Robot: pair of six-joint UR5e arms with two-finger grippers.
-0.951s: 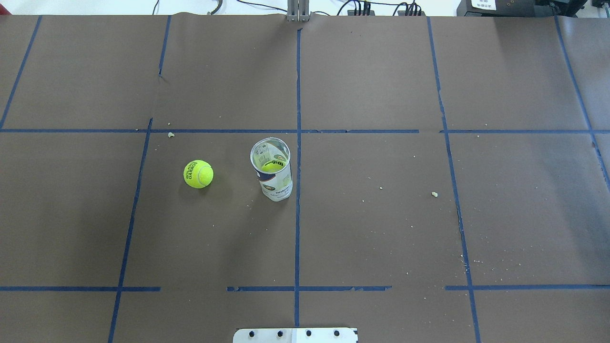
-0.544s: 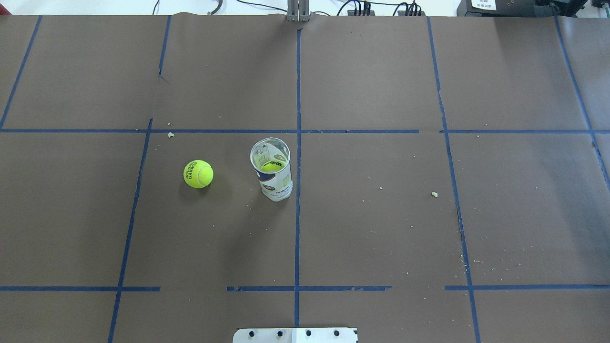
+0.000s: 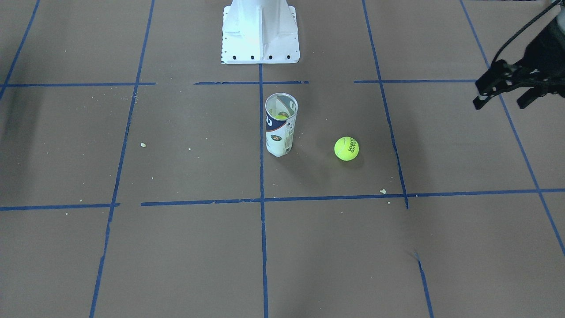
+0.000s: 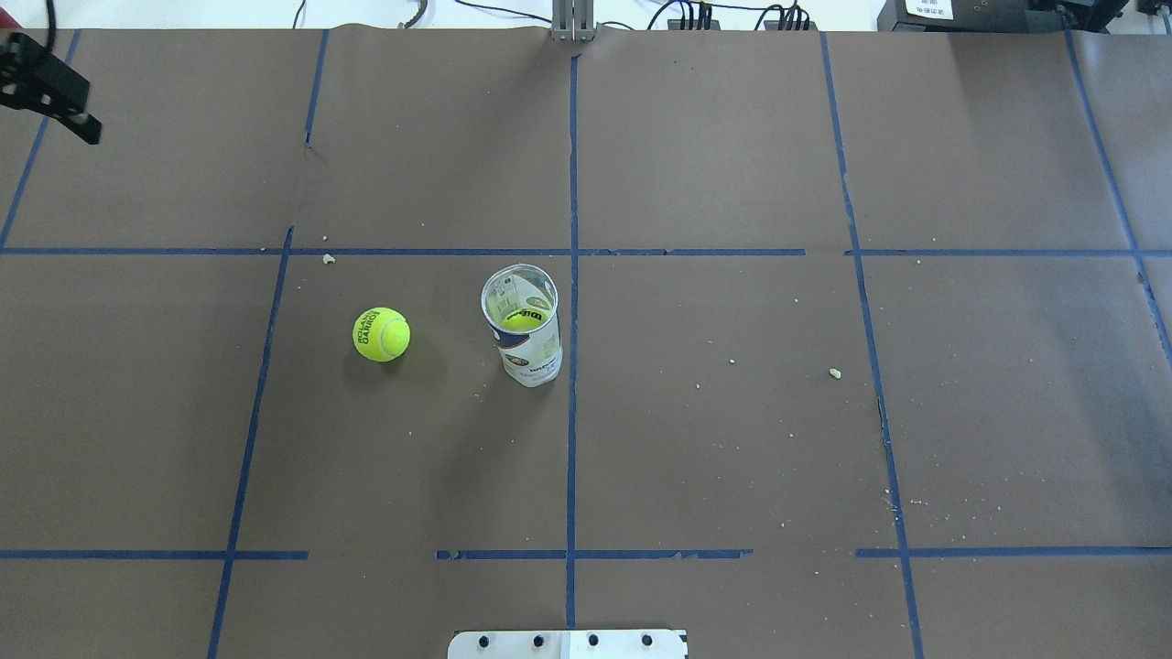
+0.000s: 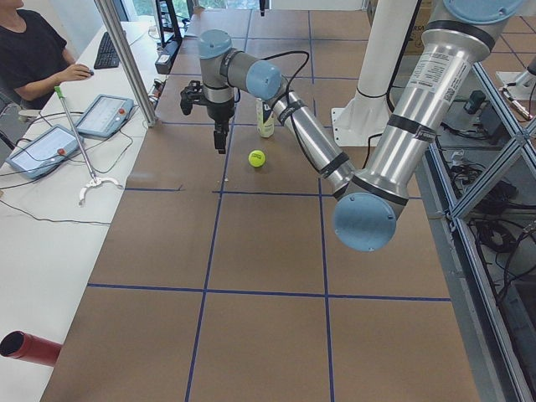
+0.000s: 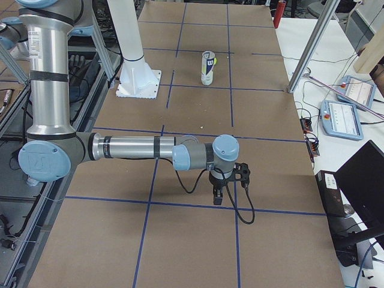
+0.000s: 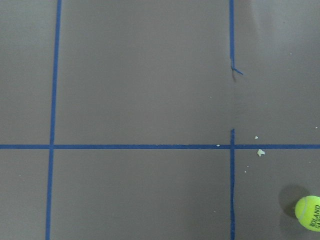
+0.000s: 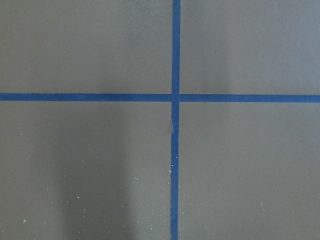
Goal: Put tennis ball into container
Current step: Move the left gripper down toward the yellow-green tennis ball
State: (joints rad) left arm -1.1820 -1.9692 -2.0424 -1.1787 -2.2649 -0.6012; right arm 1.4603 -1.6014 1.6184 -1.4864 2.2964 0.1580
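Observation:
The yellow-green tennis ball needs to fit through the container's open rim, so my left gripper will grab the ball by its opposite sides next.
The tennis ball lies on the brown table, yellow-green with black lettering; it also shows at the left wrist view's lower right corner. A short way to its right in the overhead view stands the container, an upright clear tube with another ball inside. My left gripper hovers open and empty, far from the ball, toward the table's left end; one of its fingers shows at the overhead's top left. My right gripper shows only in the right side view and at the top edge of the left side view, far from both.
The white pedestal stands at the robot's base. Blue tape lines cross the brown paper cover, with crumbs scattered on it. An operator sits at a side desk with tablets beyond the table's far edge.
My left gripper has come into the overhead view at its top left corner. The tennis ball and the container have not moved.

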